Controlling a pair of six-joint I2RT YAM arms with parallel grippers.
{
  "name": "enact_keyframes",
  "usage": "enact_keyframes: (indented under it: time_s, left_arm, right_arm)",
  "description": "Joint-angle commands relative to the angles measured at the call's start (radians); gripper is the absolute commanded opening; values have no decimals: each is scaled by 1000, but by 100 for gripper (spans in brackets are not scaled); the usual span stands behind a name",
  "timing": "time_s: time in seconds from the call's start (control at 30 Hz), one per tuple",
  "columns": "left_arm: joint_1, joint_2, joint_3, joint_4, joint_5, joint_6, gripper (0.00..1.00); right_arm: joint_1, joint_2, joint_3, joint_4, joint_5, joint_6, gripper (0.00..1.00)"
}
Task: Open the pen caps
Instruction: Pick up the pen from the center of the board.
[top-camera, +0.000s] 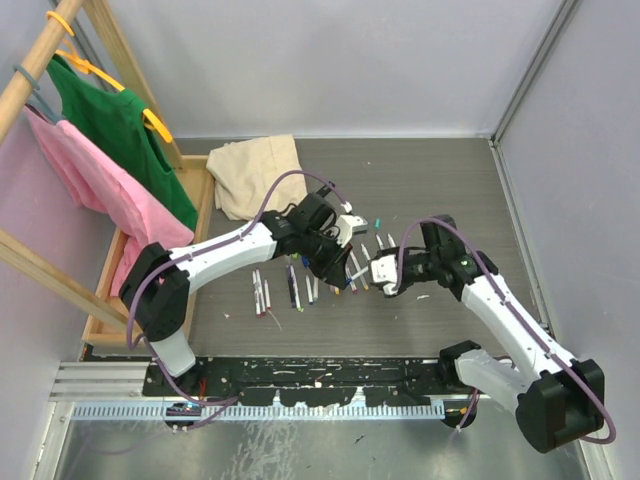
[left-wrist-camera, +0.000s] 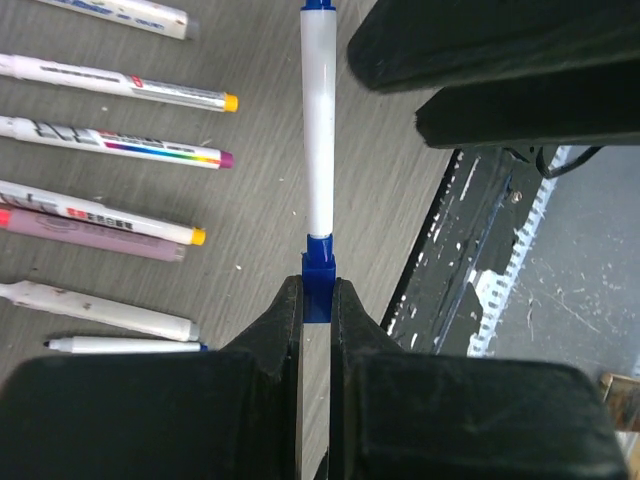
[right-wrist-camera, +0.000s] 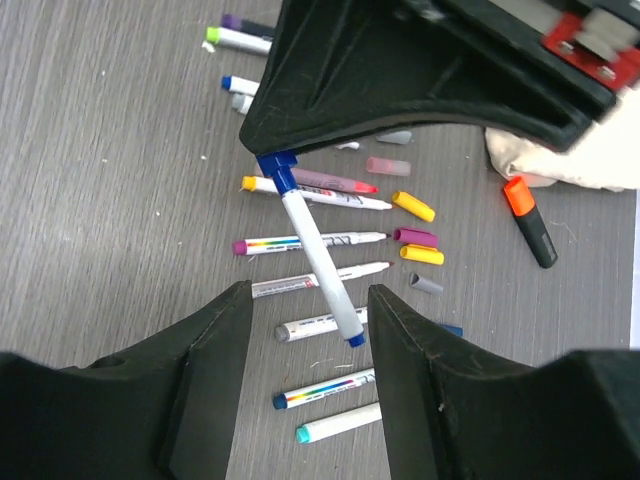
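Observation:
My right gripper grabs the pen's white body (right-wrist-camera: 336, 297) near its blue tail end (right-wrist-camera: 356, 341) next, which leaves the blue cap free to pull open.
My left gripper (left-wrist-camera: 318, 296) is shut on the blue cap (left-wrist-camera: 318, 272) of a white-barrelled pen (left-wrist-camera: 318, 120), which sticks straight out from its jaws above the table. In the right wrist view this pen (right-wrist-camera: 318, 260) slants down from the left gripper, and its blue tail end (right-wrist-camera: 355, 340) hangs between the fingers of my open right gripper (right-wrist-camera: 308, 295), touching neither finger. Several other pens (right-wrist-camera: 310, 242) lie on the table, some uncapped. Loose caps lie beside them: yellow (right-wrist-camera: 413, 206), purple (right-wrist-camera: 415, 236) and grey (right-wrist-camera: 425, 284). From above, the two grippers meet at the table's middle (top-camera: 360, 268).
A black marker with an orange cap (right-wrist-camera: 528, 215) lies behind the loose caps. A beige cloth (top-camera: 255, 175) lies at the back. A wooden rack with a green shirt (top-camera: 120, 130) and a pink shirt (top-camera: 95, 180) stands at the left.

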Motion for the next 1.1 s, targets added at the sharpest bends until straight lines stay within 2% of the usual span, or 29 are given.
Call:
enact_keyframes:
  time_s: [0.0,0.4,0.9,1.07]
  left_arm:
    - [-15,10,50,-29,63,24,0]
    - [-22,15,60,-47,116,38,0]
    - [-31,36,88,-91,136,65,0]
    - [-32,34,88,-95,144,68,0]
  right_arm:
    - [85,1,-22,58,170,-59,55]
    - [191,0,-66,102,322,-106,53]
    - [230,9,-63,108,360,-106,33]
    - [232,12,-64,106,359,-110,32]
